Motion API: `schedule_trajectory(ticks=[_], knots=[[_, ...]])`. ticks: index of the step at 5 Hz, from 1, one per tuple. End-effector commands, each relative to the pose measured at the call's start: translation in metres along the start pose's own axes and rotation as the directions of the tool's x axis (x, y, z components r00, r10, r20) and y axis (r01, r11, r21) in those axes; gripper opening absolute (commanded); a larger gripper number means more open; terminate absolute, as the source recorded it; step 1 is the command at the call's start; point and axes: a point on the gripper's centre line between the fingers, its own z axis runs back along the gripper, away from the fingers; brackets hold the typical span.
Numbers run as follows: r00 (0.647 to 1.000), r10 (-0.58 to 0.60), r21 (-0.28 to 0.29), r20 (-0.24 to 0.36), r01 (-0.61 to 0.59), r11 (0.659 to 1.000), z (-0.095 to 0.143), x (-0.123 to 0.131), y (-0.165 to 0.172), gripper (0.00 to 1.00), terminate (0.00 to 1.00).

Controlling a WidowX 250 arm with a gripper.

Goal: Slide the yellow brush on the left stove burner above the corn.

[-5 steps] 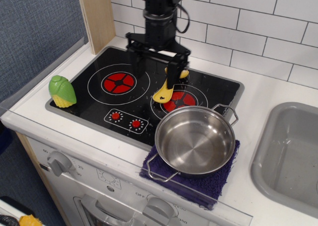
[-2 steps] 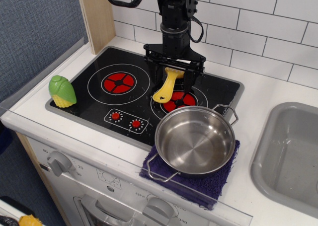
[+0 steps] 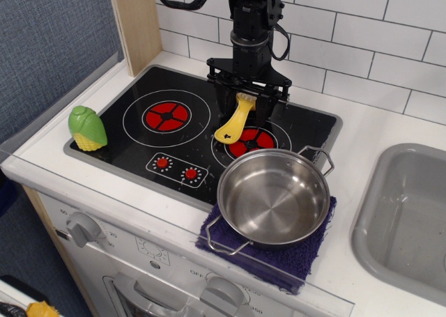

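The robot should next grab the yellow brush by its neck with its gripper. Then the gripper should slide the brush onto the stove burner above the corn.
The yellow brush lies on the black cooktop, its teardrop handle pointing front-left over the rim of the right burner. My gripper hangs straight down over the brush's head end, open, with one finger on each side of it; the bristles are hidden behind the fingers. The left stove burner is bare, to the left of the brush. The corn stands at the cooktop's front-left corner, in front and to the left of that burner.
A steel pot sits on a purple cloth at the front, just in front of the right burner. Two red control dots lie near the front edge. A wooden post stands at the back left, a grey sink at the right.
My gripper has moved right, from the middle of the cooktop to the brush's head, and its fingers now stand closer together around it. The brush has not moved.
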Motion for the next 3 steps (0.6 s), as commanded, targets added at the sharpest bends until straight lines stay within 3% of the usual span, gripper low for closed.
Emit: schedule_trajectory(ticks=[1, 2, 3], knots=[[0.999, -0.022, -0.020, 0.025, 0.023, 1.000, 0.033, -0.007, 0.020, 0.00, 0.00], [0.998, 0.021, -0.039, 0.063, -0.019, 0.999, 0.060, -0.004, 0.059, 0.00, 0.00], [0.991, 0.100, -0.039, 0.092, -0.097, 0.995, 0.073, 0.000, 0.110, 0.00, 0.00]])
